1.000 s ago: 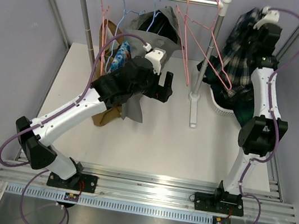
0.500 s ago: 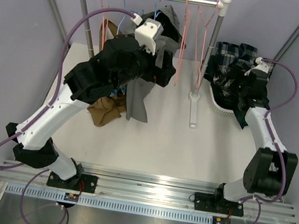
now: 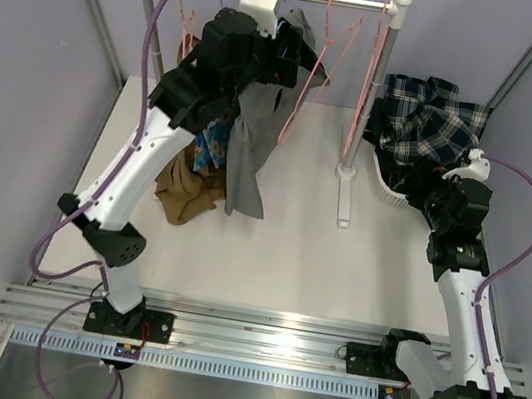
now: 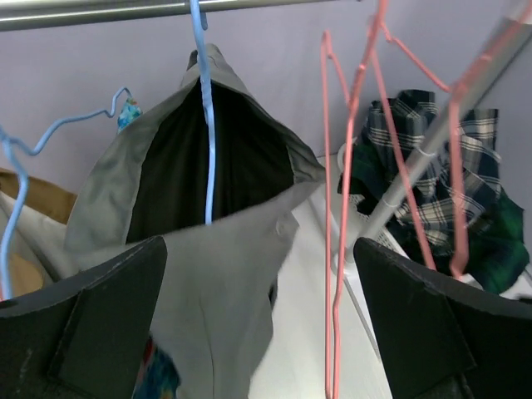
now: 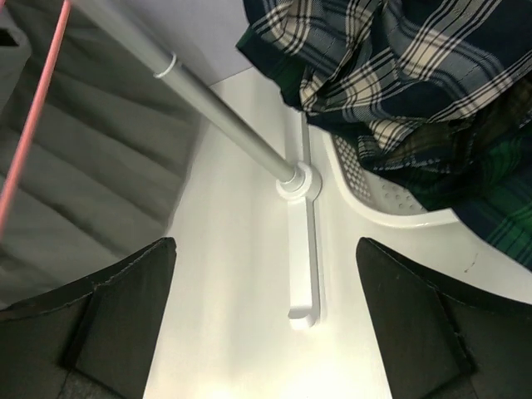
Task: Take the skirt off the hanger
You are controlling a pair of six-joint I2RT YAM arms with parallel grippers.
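Observation:
I should grab the blue hanger (image 4: 204, 125) by its neck (image 4: 200, 41) below the rack's bar with my left gripper. That leaves the grey skirt free to be removed.
A grey skirt (image 3: 247, 156) with a dark lining hangs from a blue hanger (image 4: 204, 125) on the rack rail (image 3: 348, 2). My left gripper (image 3: 295, 47) is raised just under the rail, in front of the skirt. Its jaws (image 4: 259, 249) are open, with the grey cloth (image 4: 216, 316) and a pink hanger (image 4: 332, 208) seen between them, and I cannot tell whether they touch. My right gripper (image 3: 433, 198) is open and empty, low over the table near the rack foot (image 5: 303, 249). A plaid garment (image 3: 430, 124) lies heaped in the white basket (image 3: 386, 186).
Empty pink hangers (image 3: 311, 75) swing tilted on the rail. A brown garment (image 3: 185, 197) and a blue patterned one (image 3: 213, 140) hang low at the left. The rack post and its foot (image 3: 344, 197) stand between the arms. Purple walls close in the sides.
My right gripper opened and let the plaid garment fall into the basket, then drew back and down. My left arm rose to the rail beside the grey skirt. The pink hangers swung.

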